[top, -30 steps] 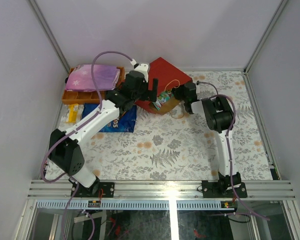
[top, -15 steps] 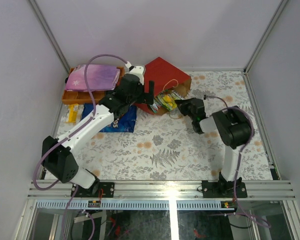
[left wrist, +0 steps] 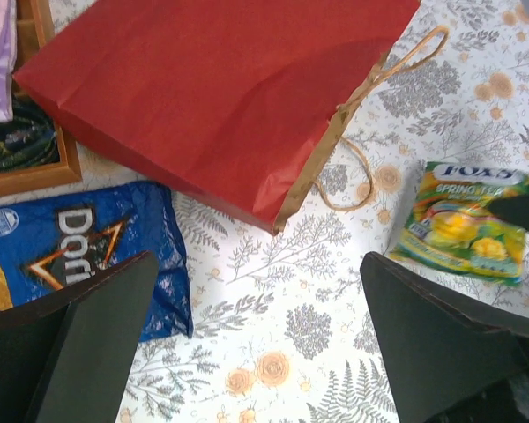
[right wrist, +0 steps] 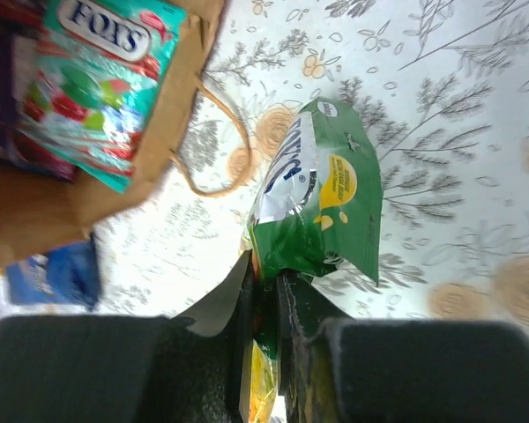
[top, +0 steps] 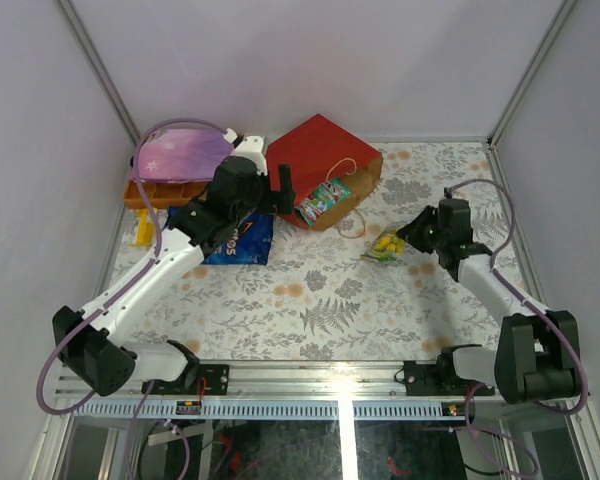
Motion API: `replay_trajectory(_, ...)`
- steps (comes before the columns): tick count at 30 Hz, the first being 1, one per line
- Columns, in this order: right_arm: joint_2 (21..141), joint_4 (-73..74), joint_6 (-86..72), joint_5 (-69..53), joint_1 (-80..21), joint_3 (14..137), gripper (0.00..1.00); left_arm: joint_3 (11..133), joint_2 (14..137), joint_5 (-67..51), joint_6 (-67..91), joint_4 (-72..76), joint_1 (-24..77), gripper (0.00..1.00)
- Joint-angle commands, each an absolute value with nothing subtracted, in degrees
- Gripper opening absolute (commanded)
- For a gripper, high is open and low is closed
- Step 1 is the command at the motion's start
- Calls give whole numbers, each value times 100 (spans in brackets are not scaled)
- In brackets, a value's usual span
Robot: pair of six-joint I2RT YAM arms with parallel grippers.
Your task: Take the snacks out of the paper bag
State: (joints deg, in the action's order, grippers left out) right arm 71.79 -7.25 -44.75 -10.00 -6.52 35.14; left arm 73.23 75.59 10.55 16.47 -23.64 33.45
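Note:
The green-yellow packet (top: 383, 247) hangs folded, clear of the paper bag and over a free part of the tablecloth. My right gripper should open next and let it drop there.
The red paper bag (top: 322, 160) (left wrist: 212, 97) lies on its side, its brown mouth (right wrist: 159, 115) facing front right. A teal Fox's packet (top: 325, 197) (right wrist: 97, 79) sticks out of that mouth. My right gripper (top: 405, 238) (right wrist: 264, 291) is shut on a green-yellow snack packet (top: 386, 245) (right wrist: 322, 203) (left wrist: 463, 225), held just above the table to the right of the bag. My left gripper (top: 288, 195) (left wrist: 264, 344) hangs open and empty over the table at the bag's near left side. The blue Doritos bag (top: 242, 240) (left wrist: 62, 256) lies flat to the left.
An orange compartment tray (top: 155, 192) stands at the back left with a pink-purple starry pouch (top: 180, 155) on top. A small yellow item (top: 143, 228) lies in front of the tray. The bag's cord handle (left wrist: 353, 167) loops onto the floral tablecloth.
My right gripper has shut on the green-yellow packet and pulled it out of the bag's mouth, to the right. The left arm drew back slightly to the left, still open.

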Motion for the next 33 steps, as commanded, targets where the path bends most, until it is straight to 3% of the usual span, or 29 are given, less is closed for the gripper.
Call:
replay_trajectory(1,7395,1808,-2307,-1073,-383,4853,12,7060,7454,1099,1912,-2748,3376,100)
replay_trajectory(3,8005,2212,-2028,-1433,-10,5346,1,6940,7396,1047,2006,-2789,3375,100)
replay_trajectory(7,8900,2416,-1986,-1333,517,5964,4,6700,7177,869,2142,-2804,3375,100)
replay_trajectory(9,9058,2616,-1974,-955,641,6317,25,6660,7061,813,2153,-2811,3380,100)
replay_trajectory(11,8957,2769,-1967,-367,663,6609,70,6657,6984,809,2137,-2817,3375,100)
replay_trajectory(12,8790,2792,-2025,-148,667,6694,86,6684,6957,827,2136,-2832,3375,100)
replay_trajectory(14,8302,2770,-2114,11,659,6711,100,6743,6867,823,2161,-2980,3381,100)
replay_trajectory(22,6713,2735,-2516,134,398,5625,99,6025,6193,1103,2517,-2594,3386,100)
replay_trajectory(26,6826,2462,-2693,197,-65,5058,93,5621,5864,1332,2488,-2404,3376,100)
replay_trajectory(33,7677,2105,-2962,592,-1012,4909,93,5286,5316,1679,2235,-2202,3364,100)
